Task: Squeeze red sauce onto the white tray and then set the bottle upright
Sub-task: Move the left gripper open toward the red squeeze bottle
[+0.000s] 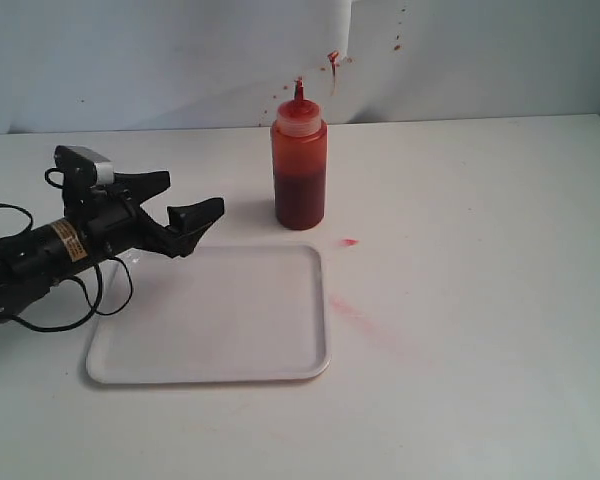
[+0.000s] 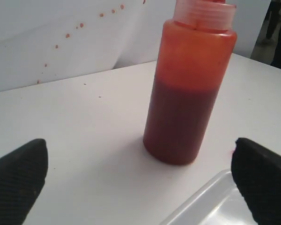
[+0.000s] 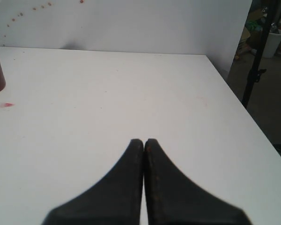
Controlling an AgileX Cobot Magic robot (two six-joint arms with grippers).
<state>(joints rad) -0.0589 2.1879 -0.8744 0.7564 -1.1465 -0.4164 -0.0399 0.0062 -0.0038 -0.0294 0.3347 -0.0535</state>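
Note:
My left gripper grabs the bottle by its lower half (image 1: 300, 201) next, which leaves the bottle's nozzle (image 1: 299, 91) free to squeeze sauce onto the tray.
The bottle (image 1: 300, 175) stands upright on the white table just behind the far right corner of the white tray (image 1: 210, 315); dark red sauce fills its lower half. My left gripper (image 1: 192, 195) hovers over the tray's far left edge, open and empty, pointing at the bottle (image 2: 187, 93) with a gap between them. The left wrist view shows its fingers (image 2: 18, 178) wide apart, and a tray corner (image 2: 210, 201). A small drop of red sauce (image 1: 348, 242) lies on the table to the right of the tray. My right gripper (image 3: 144, 140) is shut on nothing over bare table, out of the exterior view.
A pale pink smear (image 1: 345, 305) marks the table right of the tray. Red splatters (image 1: 332, 60) dot the white backdrop behind the bottle. The right wrist view shows the table's edge (image 3: 246, 122) and a dark stand (image 3: 260, 56) beyond it.

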